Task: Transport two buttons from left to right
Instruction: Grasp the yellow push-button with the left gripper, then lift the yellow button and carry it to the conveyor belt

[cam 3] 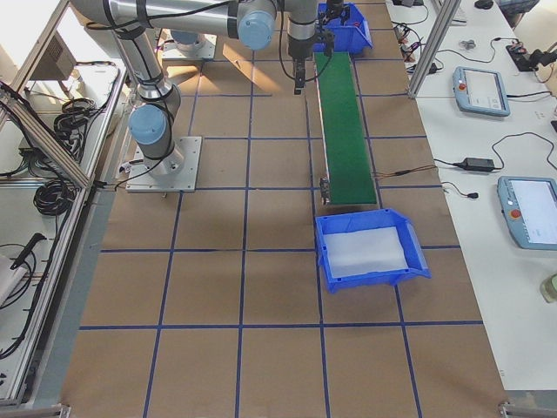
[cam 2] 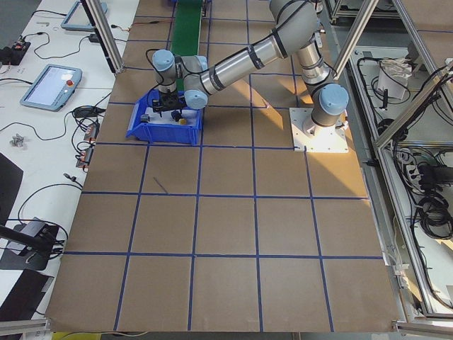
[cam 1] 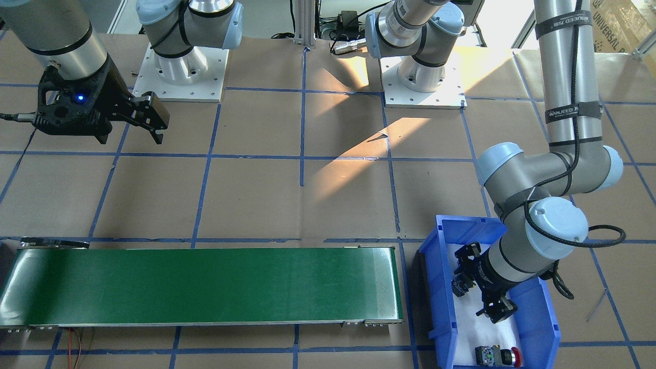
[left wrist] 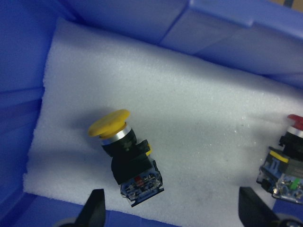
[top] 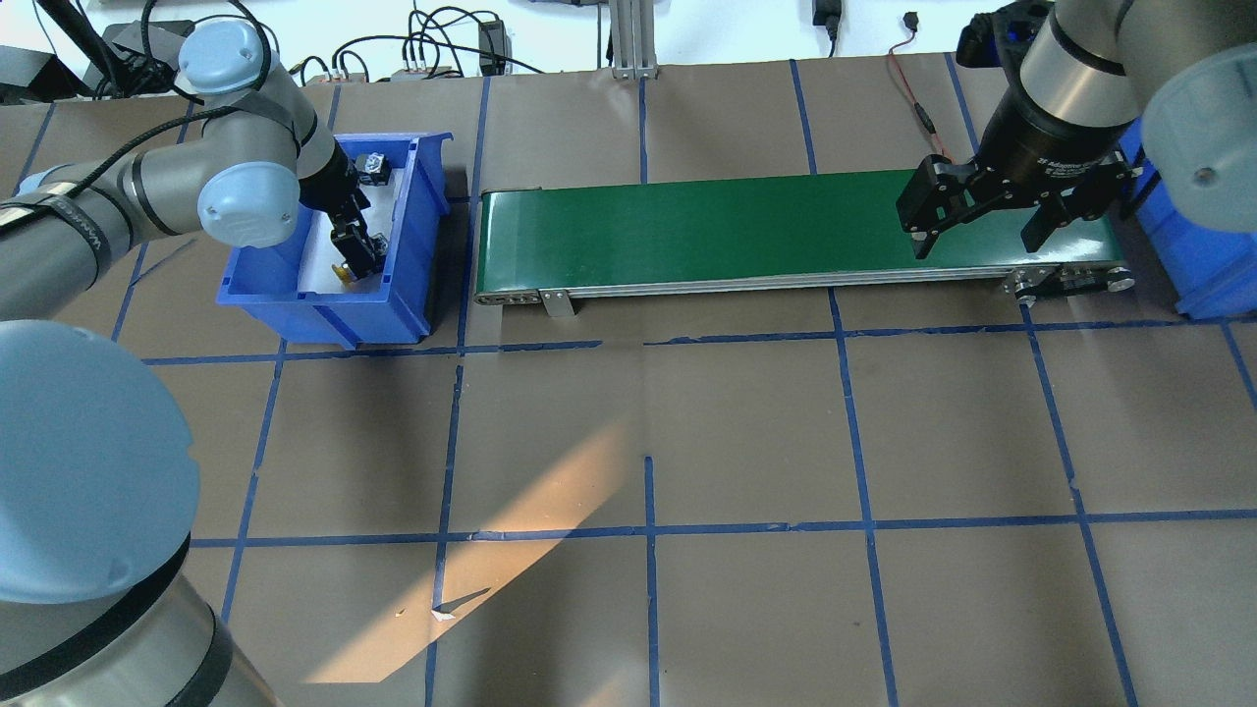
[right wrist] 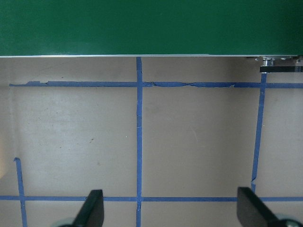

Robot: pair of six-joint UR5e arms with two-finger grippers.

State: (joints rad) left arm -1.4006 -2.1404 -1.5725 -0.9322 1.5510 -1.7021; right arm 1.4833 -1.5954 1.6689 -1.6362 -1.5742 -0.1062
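Note:
I should next grab the button by its black switch body with my left gripper, so that the button's yellow cap stays free during transport.
The yellow button lies on its side on white foam in the blue bin on the robot's left. Its cap also shows beside a finger as a yellow speck. The red button lies at the far end of the same bin, seen at the wrist view's right edge. My left gripper hangs open inside the bin just above the yellow button, and its fingertips touch nothing. My right gripper is open and empty, over the table by the belt's right end.
A green conveyor belt runs between the left bin and a second blue bin at the right end, which is lined with white foam. Brown paper with blue tape lines covers the table.

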